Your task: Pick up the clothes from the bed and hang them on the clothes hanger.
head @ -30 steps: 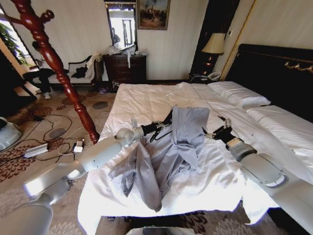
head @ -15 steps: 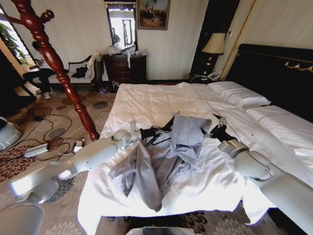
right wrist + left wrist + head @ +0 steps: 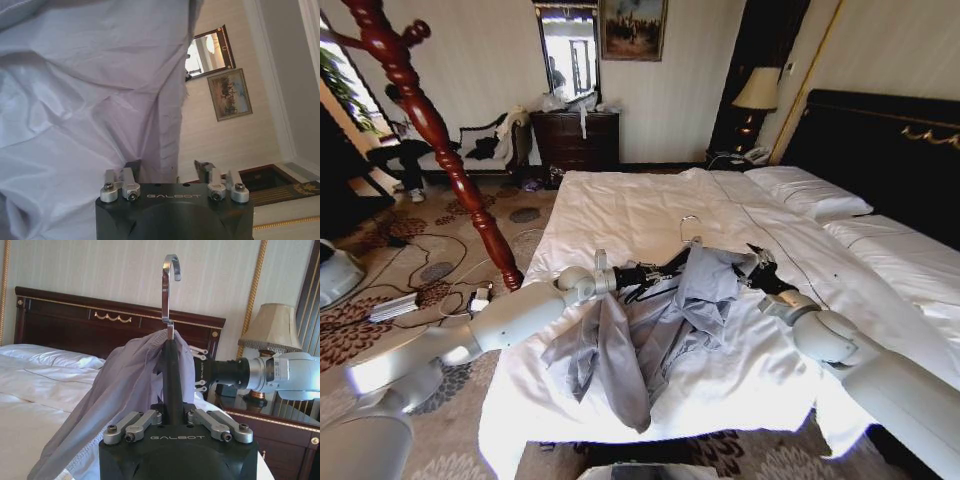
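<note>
Next, my right gripper grabs the clothes by their loose hanging edge, since that thin piece of cloth stands out while the wide cloth sags slack.
The grey clothes lie partly draped over the black clothes hanger and partly trail in a heap toward the near edge of the bed. My left gripper is shut on one arm of the hanger. In the left wrist view the hanger stands upright, silver hook on top, with the cloth over one shoulder. My right gripper is at the shirt's far side. In the right wrist view the right gripper is open, the cloth's edge hanging between its fingers.
A turned wooden coat stand rises beside the bed on the left, with cables and a power strip on the carpet. White pillows and the black headboard lie to the right. A dresser and lamp stand behind.
My left gripper has carried the hanger to the right and lower. My right gripper has closed in on the shirt from the right. The cloth on the hanger has bunched up.
</note>
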`<state>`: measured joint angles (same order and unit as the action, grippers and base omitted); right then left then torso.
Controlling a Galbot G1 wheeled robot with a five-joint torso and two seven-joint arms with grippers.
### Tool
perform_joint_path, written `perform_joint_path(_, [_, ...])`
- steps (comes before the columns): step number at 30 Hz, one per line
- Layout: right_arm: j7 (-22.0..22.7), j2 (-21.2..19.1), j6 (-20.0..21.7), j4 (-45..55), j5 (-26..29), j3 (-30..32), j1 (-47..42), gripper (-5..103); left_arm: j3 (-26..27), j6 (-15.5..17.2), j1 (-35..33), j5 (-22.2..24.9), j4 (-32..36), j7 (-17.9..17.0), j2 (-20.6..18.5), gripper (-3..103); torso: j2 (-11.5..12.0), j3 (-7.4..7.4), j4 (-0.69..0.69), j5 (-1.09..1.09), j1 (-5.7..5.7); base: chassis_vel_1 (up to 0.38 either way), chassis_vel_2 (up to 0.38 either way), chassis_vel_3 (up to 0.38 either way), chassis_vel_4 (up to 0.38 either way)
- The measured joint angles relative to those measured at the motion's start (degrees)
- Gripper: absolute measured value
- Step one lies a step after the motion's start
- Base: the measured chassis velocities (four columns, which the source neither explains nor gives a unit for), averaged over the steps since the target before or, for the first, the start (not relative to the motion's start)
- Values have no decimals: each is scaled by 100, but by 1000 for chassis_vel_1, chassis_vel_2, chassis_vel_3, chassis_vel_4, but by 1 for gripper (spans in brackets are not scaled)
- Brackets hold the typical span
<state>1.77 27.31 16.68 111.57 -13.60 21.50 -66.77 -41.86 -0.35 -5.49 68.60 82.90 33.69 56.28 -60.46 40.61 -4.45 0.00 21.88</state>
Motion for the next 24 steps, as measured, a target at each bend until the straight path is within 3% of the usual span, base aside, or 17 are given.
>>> perform_joint_path(2, [-5,-3,-1,-4,-4,-9,1,61,-4,0,-1,-1,2,0,5,16,0,0,0,0,0,0,0,0,0])
perform_joint_path(4, [-12,0,-20,-16,-44,-15,5,50,-19,-1,-1,-3,26,2,9,16,0,0,-1,0,0,0,0,0,0])
perform_joint_path(5, [-12,0,-20,-16,-44,-15,5,50,-19,-1,-1,-3,26,2,9,16,0,0,-1,0,0,0,0,0,0])
perform_joint_path(12, [-36,1,-69,3,-161,-22,-2,18,-42,-13,-24,-19,70,1,3,16,0,0,-1,0,0,0,0,0,0])
perform_joint_path(24, [75,42,-255,-69,-427,25,-127,15,29,90,-25,-14,224,-252,-60,13,0,0,-2,0,0,0,0,0,0])
